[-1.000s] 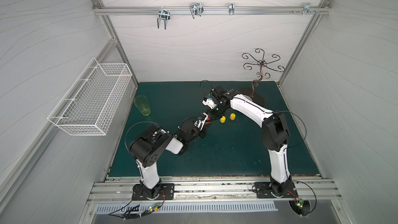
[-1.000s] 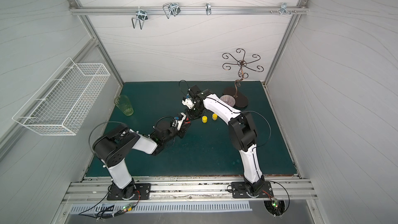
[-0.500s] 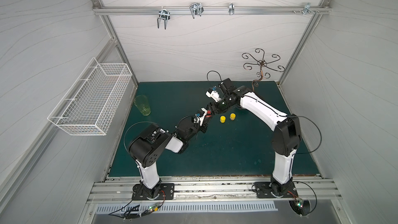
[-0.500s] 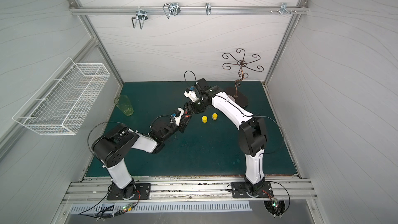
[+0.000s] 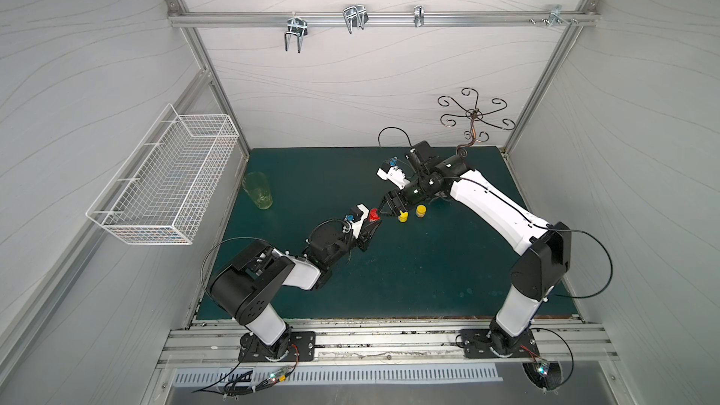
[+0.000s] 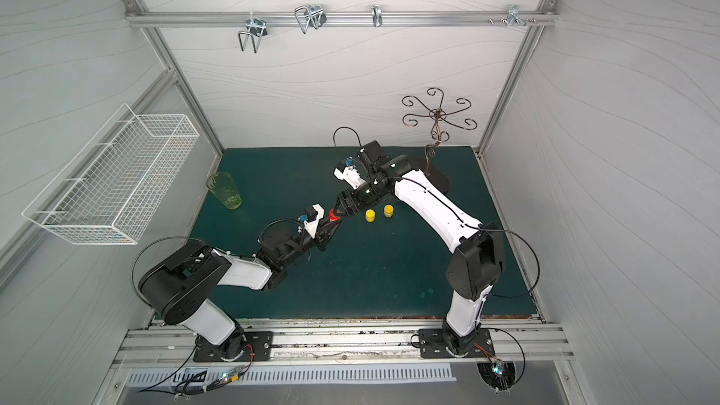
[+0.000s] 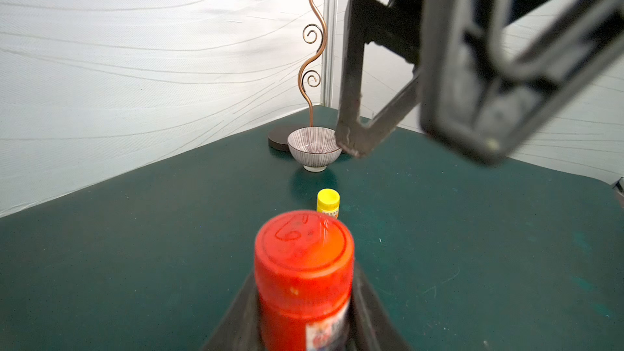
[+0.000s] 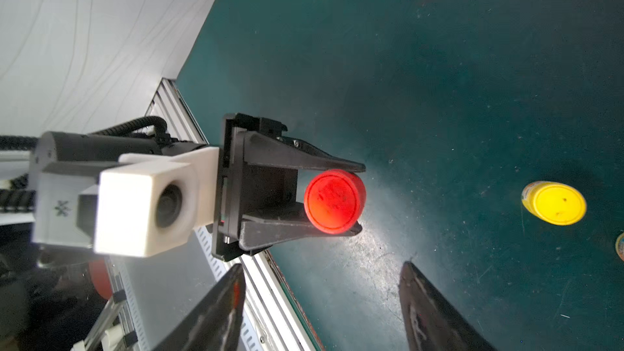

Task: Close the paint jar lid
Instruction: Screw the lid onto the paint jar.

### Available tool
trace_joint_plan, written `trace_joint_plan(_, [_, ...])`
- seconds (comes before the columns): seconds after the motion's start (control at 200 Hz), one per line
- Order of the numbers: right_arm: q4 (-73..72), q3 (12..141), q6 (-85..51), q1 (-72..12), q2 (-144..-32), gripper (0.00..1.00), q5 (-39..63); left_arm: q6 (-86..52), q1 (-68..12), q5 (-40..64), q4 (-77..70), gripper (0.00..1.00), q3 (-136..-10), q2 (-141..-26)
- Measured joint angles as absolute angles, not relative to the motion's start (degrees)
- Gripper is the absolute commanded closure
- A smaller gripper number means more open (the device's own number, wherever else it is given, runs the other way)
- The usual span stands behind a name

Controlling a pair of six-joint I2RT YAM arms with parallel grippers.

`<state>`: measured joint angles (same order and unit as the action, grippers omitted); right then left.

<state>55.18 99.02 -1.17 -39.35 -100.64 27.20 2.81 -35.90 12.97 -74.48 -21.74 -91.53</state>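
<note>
My right gripper will next grab the red jar to take it over from my left gripper and set it down on the table, since the lid (image 7: 304, 248) is already on.
The red paint jar (image 7: 304, 298) stands upright between the fingers of my left gripper (image 7: 304, 319), which is shut on its body. Its red lid (image 7: 304, 248) sits on top of the jar, seen from above in the right wrist view (image 8: 332, 200). Both top views show the jar (image 5: 374, 215) (image 6: 332, 215) near the middle of the green mat. My right gripper (image 8: 322, 266) hangs open just above and beside the jar, touching nothing, with its fingers spread wide. In a top view the right gripper (image 5: 390, 208) is just right of the jar.
Two yellow jars (image 5: 403, 216) (image 5: 420, 210) stand close to the right of the red one. A striped bowl (image 7: 314, 148) and a curly metal stand (image 5: 473, 114) are at the back right. A green cup (image 5: 258, 190) stands at the left, below a wire basket (image 5: 167, 181) on the wall.
My right gripper has opened and pulled up and back from the red jar's lid. The left gripper stays shut on the jar and has shifted slightly.
</note>
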Motion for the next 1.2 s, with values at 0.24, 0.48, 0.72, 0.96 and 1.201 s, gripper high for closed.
trace_joint_plan(0.24, [56.5,99.0,3.0,-41.9,-100.7,0.28,26.6,2.8,-37.6,14.0,-73.7,1.00,-20.3,-88.4])
trace_joint_plan(0.48, [57.6,99.2,4.7,-42.1,-102.3,0.28,24.0,2.8,-38.3,14.2,-73.4,1.00,-19.9,-86.5])
trace_joint_plan(0.72, [58.7,101.5,4.9,-42.6,-105.8,0.33,22.0,2.8,-38.6,14.2,-72.1,1.00,-19.5,-86.5])
trace_joint_plan(0.96, [60.1,103.3,5.4,-43.8,-108.0,0.54,22.1,3.2,-38.9,13.6,-71.6,1.00,-19.5,-86.5])
trace_joint_plan(1.201, [61.2,103.9,5.5,-44.1,-108.9,0.68,21.8,4.1,-39.2,10.8,-70.1,0.92,-19.5,-86.6])
